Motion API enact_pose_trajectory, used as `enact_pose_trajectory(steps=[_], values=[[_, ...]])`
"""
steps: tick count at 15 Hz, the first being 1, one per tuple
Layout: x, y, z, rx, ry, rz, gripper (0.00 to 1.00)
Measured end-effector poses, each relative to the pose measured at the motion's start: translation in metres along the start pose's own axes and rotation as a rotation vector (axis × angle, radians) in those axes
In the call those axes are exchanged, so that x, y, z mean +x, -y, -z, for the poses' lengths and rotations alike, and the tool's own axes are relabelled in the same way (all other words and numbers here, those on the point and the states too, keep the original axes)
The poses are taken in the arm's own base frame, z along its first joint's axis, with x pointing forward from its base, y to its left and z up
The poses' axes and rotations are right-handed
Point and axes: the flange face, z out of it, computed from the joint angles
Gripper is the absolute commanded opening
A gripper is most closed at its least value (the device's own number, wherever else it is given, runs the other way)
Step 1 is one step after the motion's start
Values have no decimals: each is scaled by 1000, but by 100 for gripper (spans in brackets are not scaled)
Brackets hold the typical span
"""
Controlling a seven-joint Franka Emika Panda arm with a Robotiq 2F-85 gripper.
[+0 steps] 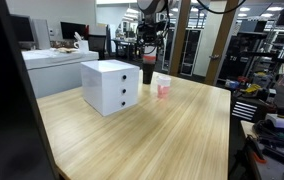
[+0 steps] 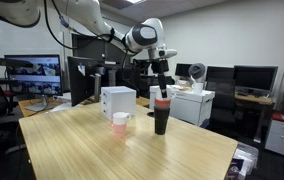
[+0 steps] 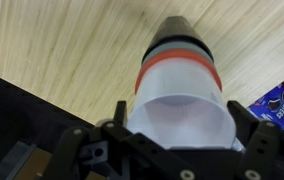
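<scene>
Both fingers reach past the bottle's flat end, alongside the white top above the red band, so it is now time for my gripper to close on the bottle.
A tall bottle with a black body, a red band and a white top stands upright near the table's edge. My gripper hangs straight above it, pointing down. In the wrist view the white top fills the space between the fingers, and my gripper stands open with a jaw on each side of it. I cannot tell whether the pads touch it. In an exterior view the bottle is to the right of the white drawer unit, with my gripper over it.
A white drawer unit sits on the wooden table. A small pink cup stands close to the bottle. A blue packet lies beyond the table edge. Desks, monitors and shelving surround the table.
</scene>
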Motion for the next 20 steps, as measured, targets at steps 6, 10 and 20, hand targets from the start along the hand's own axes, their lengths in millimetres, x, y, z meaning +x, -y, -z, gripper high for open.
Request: enact_pose_trajectory(steps=[6, 10, 20], values=[[-1, 1, 0, 1, 0, 1, 74], [-1, 2, 1, 4, -1, 3, 51], [-3, 7, 7, 15, -7, 10, 47]])
